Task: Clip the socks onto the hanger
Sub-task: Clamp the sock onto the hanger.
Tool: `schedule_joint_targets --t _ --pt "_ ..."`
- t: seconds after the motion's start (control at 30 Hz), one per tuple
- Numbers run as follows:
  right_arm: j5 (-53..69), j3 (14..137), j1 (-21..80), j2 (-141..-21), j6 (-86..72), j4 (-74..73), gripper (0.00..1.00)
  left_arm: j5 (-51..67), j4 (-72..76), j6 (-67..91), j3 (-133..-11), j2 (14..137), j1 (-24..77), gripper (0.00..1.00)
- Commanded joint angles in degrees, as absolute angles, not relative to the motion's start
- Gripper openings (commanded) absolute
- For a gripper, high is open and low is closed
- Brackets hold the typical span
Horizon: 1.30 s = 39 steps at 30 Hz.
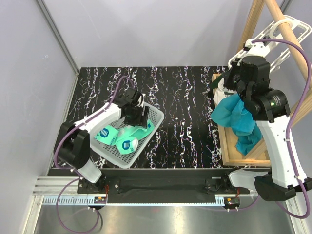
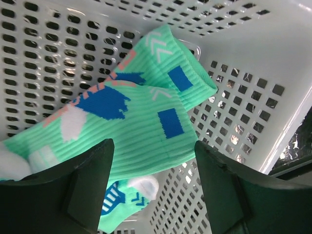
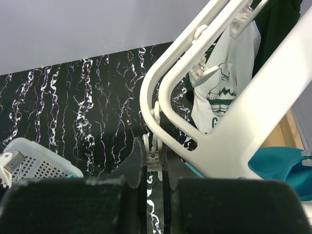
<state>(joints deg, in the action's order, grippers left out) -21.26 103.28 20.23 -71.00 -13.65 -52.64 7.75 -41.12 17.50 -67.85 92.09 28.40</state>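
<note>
The sock's cuff has to stay free to go into the clip. My left gripper will grab the top mint-green sock by its side edge near the blue-square cuff end [image 1: 145,127] [image 2: 162,160] next.
Several mint-green socks [image 1: 119,138] lie in the white mesh basket [image 1: 155,114] at the left. In the left wrist view the socks [image 2: 131,122] lie just beyond my open left gripper [image 2: 153,183], which hovers inside the basket [image 2: 253,53] and holds nothing. From above, the left gripper [image 1: 136,118] is over the basket's far end. The white hanger [image 1: 285,30] hangs at the far right on the wooden rack. My right gripper [image 3: 155,163] is shut on one small dangling clip [image 3: 154,157] under the hanger's frame [image 3: 229,122]; from above it [image 1: 242,54] is at the hanger's left end.
A teal cloth [image 1: 239,119] and a white printed garment [image 3: 219,92] hang on the wooden pole rack [image 1: 275,12], whose base frame [image 1: 225,141] rests on the black marbled table [image 1: 190,112]. Grey walls stand at the left and back.
</note>
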Motion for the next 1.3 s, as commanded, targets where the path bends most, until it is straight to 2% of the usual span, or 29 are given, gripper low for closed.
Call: schedule_joint_targets --t 0.0,0.1,0.2,0.23,0.3,0.43,0.47,0.57,0.8,0.97,1.13,1.27 --pt "-14.6 102.3 20.9 -71.6 -13.2 -54.9 0.0 7.6 -38.1 19.7 -66.9 93.8 28.7 0.7" --pt "-14.6 102.0 20.9 -71.3 -13.1 -54.8 0.0 7.6 -37.4 20.1 -66.0 94.7 28.8 0.65" --pt "-14.4 101.9 20.8 -71.4 -13.2 -54.6 0.0 8.0 -35.9 20.4 -64.9 94.8 28.7 0.51" --pt "-14.4 101.8 20.9 -71.3 -13.2 -54.7 0.0 8.3 -34.9 20.5 -64.3 94.7 28.7 0.41" --pt "-14.2 101.6 20.8 -71.4 -13.3 -54.6 0.0 9.7 -34.2 20.7 -64.1 94.7 28.4 0.33" --pt "-14.2 101.8 20.8 -71.5 -13.3 -54.7 0.0 10.7 -33.9 20.7 -63.7 93.5 27.5 0.03" --pt "-14.2 101.9 20.8 -71.5 -13.3 -54.8 0.0 10.7 -33.9 20.7 -63.3 91.0 27.3 0.0" --pt "-14.0 102.0 20.9 -71.5 -13.2 -54.8 0.0 12.2 -35.9 20.9 -65.5 84.2 26.9 0.0" --pt "-9.6 102.7 20.8 -72.1 -13.2 -54.5 0.0 29.7 -31.0 25.2 -71.0 71.6 27.0 0.0" --pt "-5.9 103.3 20.8 -72.2 -13.4 -54.2 0.0 40.1 -15.2 38.8 -68.9 67.8 27.8 0.0" --pt "-0.6 103.9 20.9 -72.0 -15.0 -53.0 0.0 36.7 8.7 61.1 -67.0 70.8 32.4 0.0" --pt "3.9 103.9 20.8 -71.8 -16.5 -51.9 0.0 30.2 15.5 71.3 -73.3 79.0 38.0 0.0"
